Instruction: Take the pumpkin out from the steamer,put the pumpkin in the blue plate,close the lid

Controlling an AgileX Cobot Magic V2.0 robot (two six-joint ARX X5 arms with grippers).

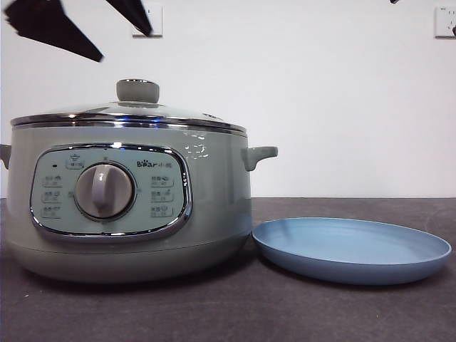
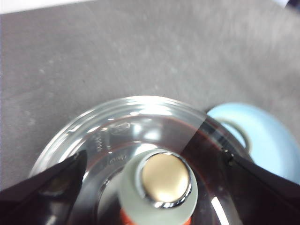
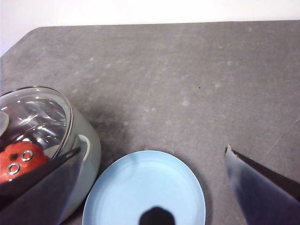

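Next, my left gripper grabs the glass lid by its round knob [image 2: 164, 178] to open the steamer and reach the pumpkin [image 2: 129, 216].
The sage-green steamer [image 1: 128, 206] stands at the left with its glass lid [image 1: 128, 114] on it. Through the lid the orange-red pumpkin [image 3: 18, 157] shows inside the pot. My left gripper [image 2: 154, 157] hangs open above the lid, one jaw on either side of the lid's knob [image 2: 164, 180] and not touching it; in the front view the left gripper [image 1: 125, 46] shows as black tips at the top left. The blue plate [image 1: 351, 249] lies empty to the right of the pot. High above the blue plate [image 3: 145, 187], my right gripper [image 3: 153, 149] is open and holds nothing.
The dark grey table [image 3: 187, 79] stretches behind the pot and plate to a white wall. The pot's side handle [image 1: 258, 154] sticks out toward the plate. A small black tip [image 1: 394, 1] shows at the top right corner.
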